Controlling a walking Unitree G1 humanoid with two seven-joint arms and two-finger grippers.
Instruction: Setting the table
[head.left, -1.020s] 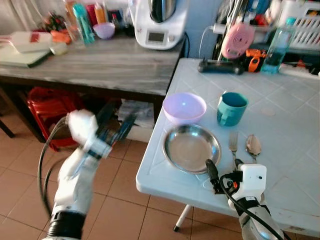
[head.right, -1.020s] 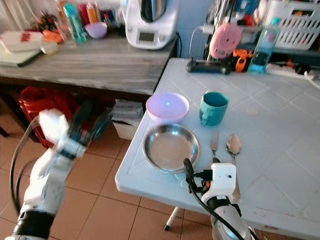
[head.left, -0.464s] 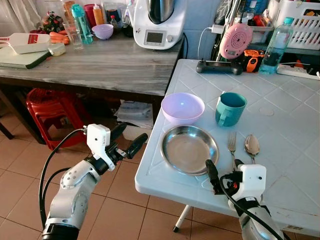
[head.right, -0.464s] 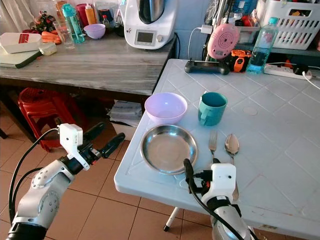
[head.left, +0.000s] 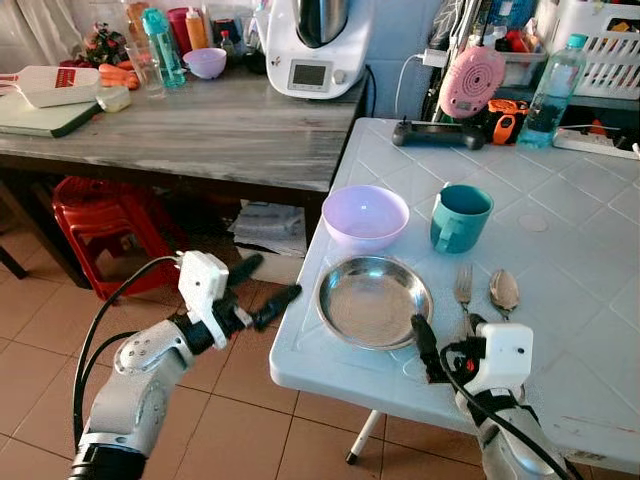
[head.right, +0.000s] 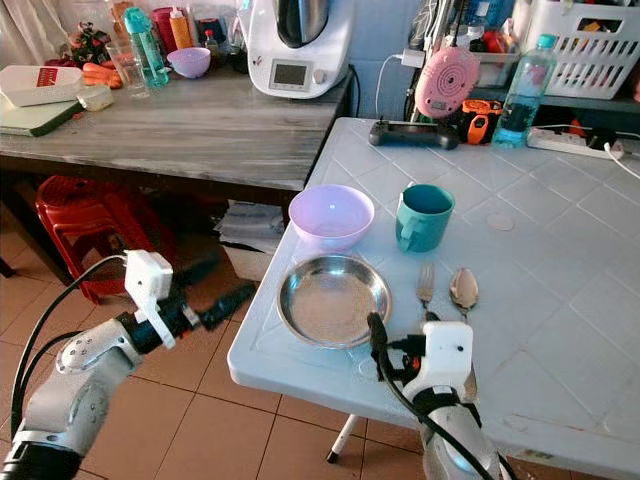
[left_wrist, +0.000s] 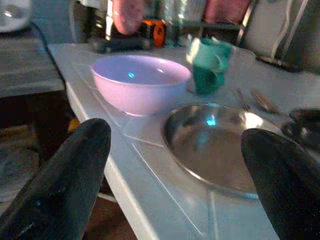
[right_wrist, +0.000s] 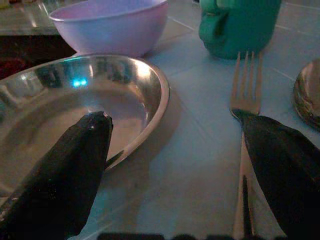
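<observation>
My right gripper is about to set the table, so it will take the steel plate (head.left: 373, 300) by its rim on the fork's side (head.left: 428, 298) next.
A steel plate (head.left: 373, 300) lies near the front left corner of the white table (head.left: 560, 330). Behind it stand a purple bowl (head.left: 366, 215) and a teal mug (head.left: 462, 217). A fork (head.left: 464, 288) and a spoon (head.left: 504, 290) lie to the right of the plate. My left gripper (head.left: 268, 280) is open over the floor, just off the table's left edge, pointing at the plate (left_wrist: 215, 145). My right gripper (right_wrist: 175, 165) is open low over the table's front edge, one finger (right_wrist: 65, 170) over the plate's rim (right_wrist: 150, 120), the other over the fork's handle (right_wrist: 245, 150).
A grey wooden counter (head.left: 200, 130) stands at the left with a white kitchen appliance (head.left: 315, 45), bottles and a small bowl. A red stool (head.left: 95, 220) sits under it on the tiled floor. A black controller (head.left: 440, 133), a pink gadget (head.left: 472, 80) and a water bottle (head.left: 556, 90) line the table's back.
My left arm swung from a raised, blurred pose down and toward the table's left edge, fingers now pointing at the plate. The right gripper has stayed where it was.
</observation>
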